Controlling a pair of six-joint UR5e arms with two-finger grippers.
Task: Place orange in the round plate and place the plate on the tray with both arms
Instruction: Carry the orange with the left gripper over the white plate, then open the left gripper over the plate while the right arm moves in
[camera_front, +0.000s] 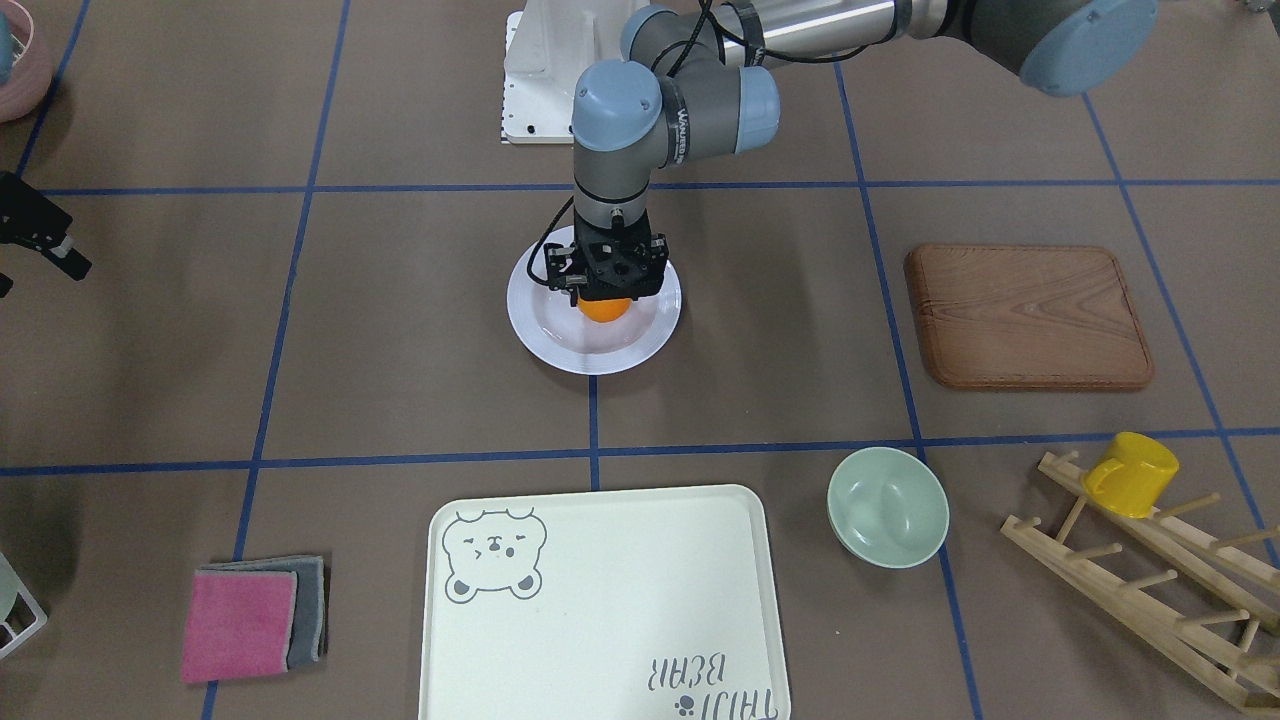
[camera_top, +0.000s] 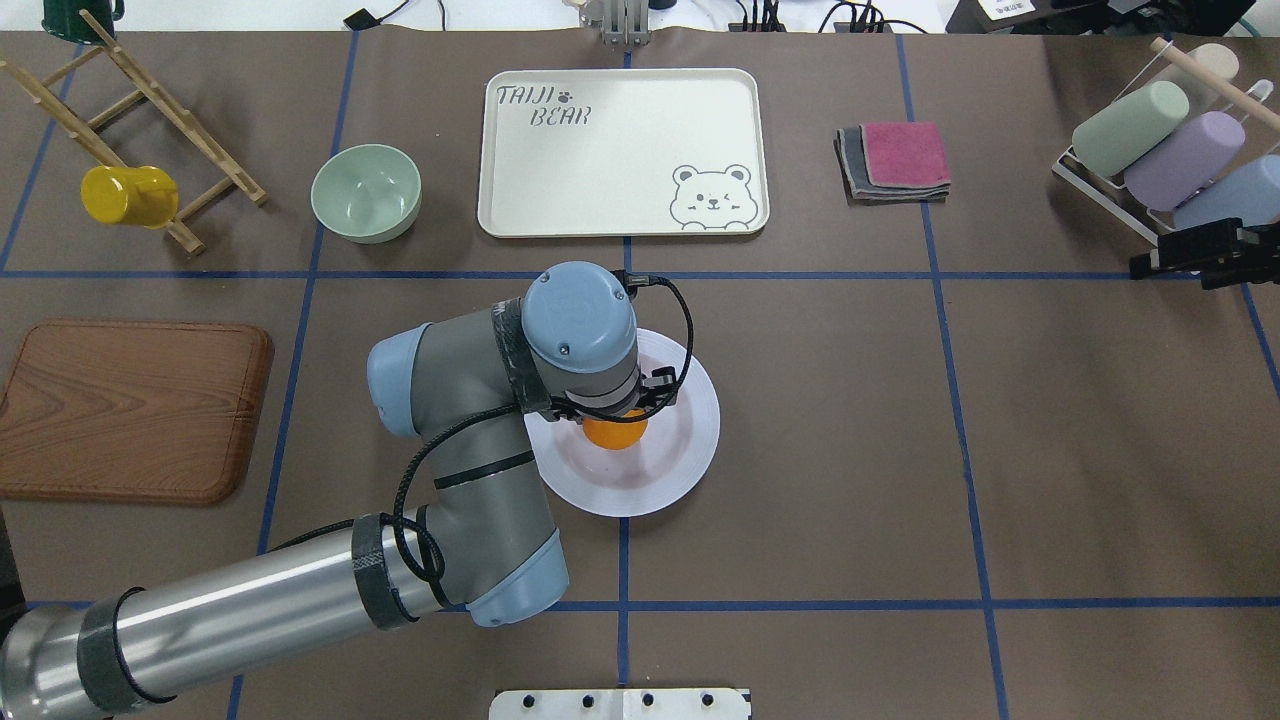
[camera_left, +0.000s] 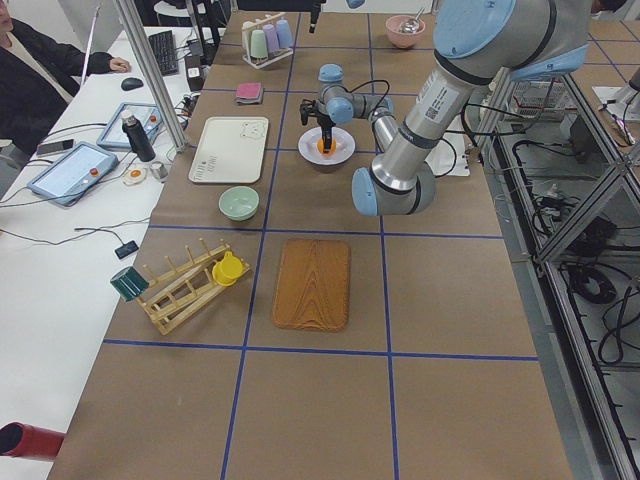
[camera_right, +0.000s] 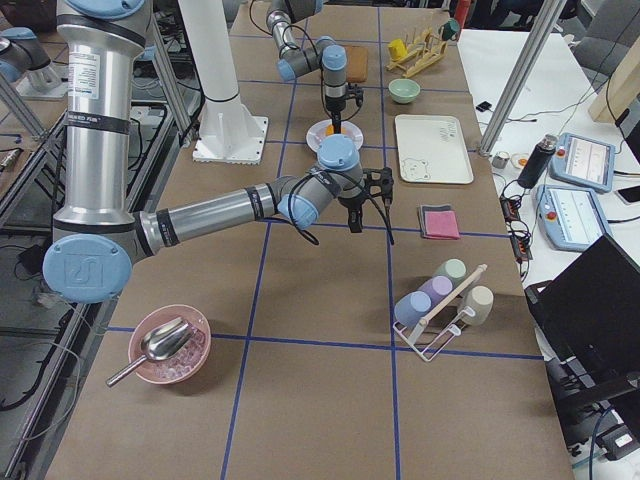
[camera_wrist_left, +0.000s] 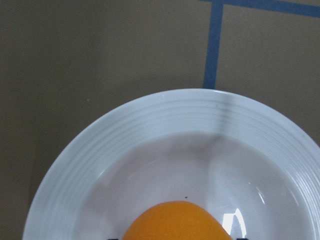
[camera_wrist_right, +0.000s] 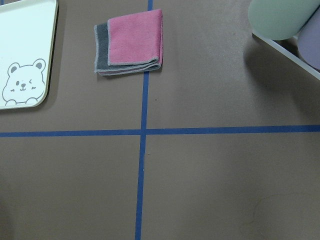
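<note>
My right gripper is to grab the round plate by its rim (camera_front: 519, 300) next, and the plate's dish then carries the orange over to the cream tray (camera_front: 600, 600).
The orange (camera_front: 605, 310) is low in the well of the white round plate (camera_front: 560, 345) at mid-table. My left gripper (camera_front: 606, 298) points straight down over the plate, shut on the orange. In the left wrist view the orange (camera_wrist_left: 175, 222) fills the bottom edge, with the plate's ridged rim (camera_wrist_left: 165, 107) around it. The cream tray (camera_front: 600, 600) with the bear drawing lies empty across the blue line from the plate. My right gripper (camera_top: 1150, 265) hovers open at the table's right side, far from the plate, holding nothing.
A pale green bowl (camera_front: 888, 505) sits beside the tray. A brown wooden board (camera_front: 1030, 315) and a wooden rack with a yellow mug (camera_front: 1130, 475) lie on my left. A folded pink and grey cloth (camera_front: 250, 618) and a cup rack (camera_top: 1170, 150) are on my right.
</note>
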